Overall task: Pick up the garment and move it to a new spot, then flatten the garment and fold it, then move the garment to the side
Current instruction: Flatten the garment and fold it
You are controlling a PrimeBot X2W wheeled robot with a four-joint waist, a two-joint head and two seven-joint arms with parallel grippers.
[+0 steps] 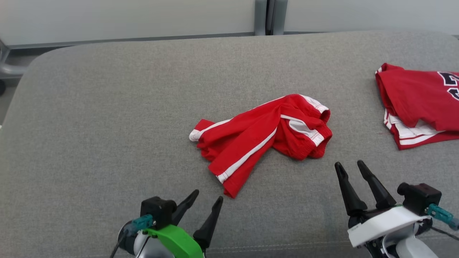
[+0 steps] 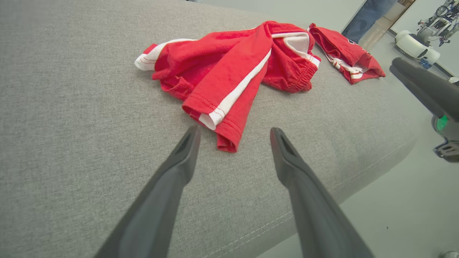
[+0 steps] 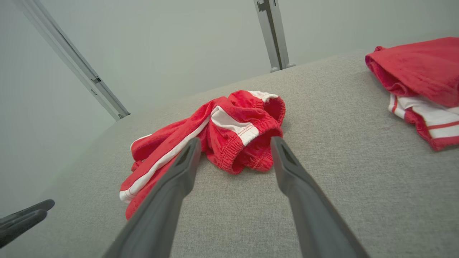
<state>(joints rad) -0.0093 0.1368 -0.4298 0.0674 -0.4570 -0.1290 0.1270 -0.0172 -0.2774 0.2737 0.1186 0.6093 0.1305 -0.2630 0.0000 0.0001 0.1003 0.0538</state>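
My left gripper needs to grab the shorts next by the striped leg hem [image 1: 221, 176] [image 2: 211, 119], because the hem's edge stands open while the rest of the shorts lies loose and crumpled.
The garment [image 1: 261, 138] is a pair of red shorts with white side stripes, lying crumpled in the middle of the grey cushion [image 1: 107, 125]. In the left wrist view one leg hem of the garment [image 2: 229, 79] points toward my fingers. My left gripper [image 1: 207, 196] is open, just short of that hem, nothing between its fingers. My right gripper [image 1: 350, 165] is open too, a little to the right of the elastic waistband. The right wrist view shows the garment [image 3: 229, 136] lying just beyond the fingertips of my right gripper [image 3: 235, 141].
A second red garment [image 1: 419, 104] with white trim and dark lettering lies folded at the cushion's right edge. The cushion's front seam [image 2: 322, 200] drops to a pale floor. A wall and metal post [image 1: 267, 16] stand behind the cushion.
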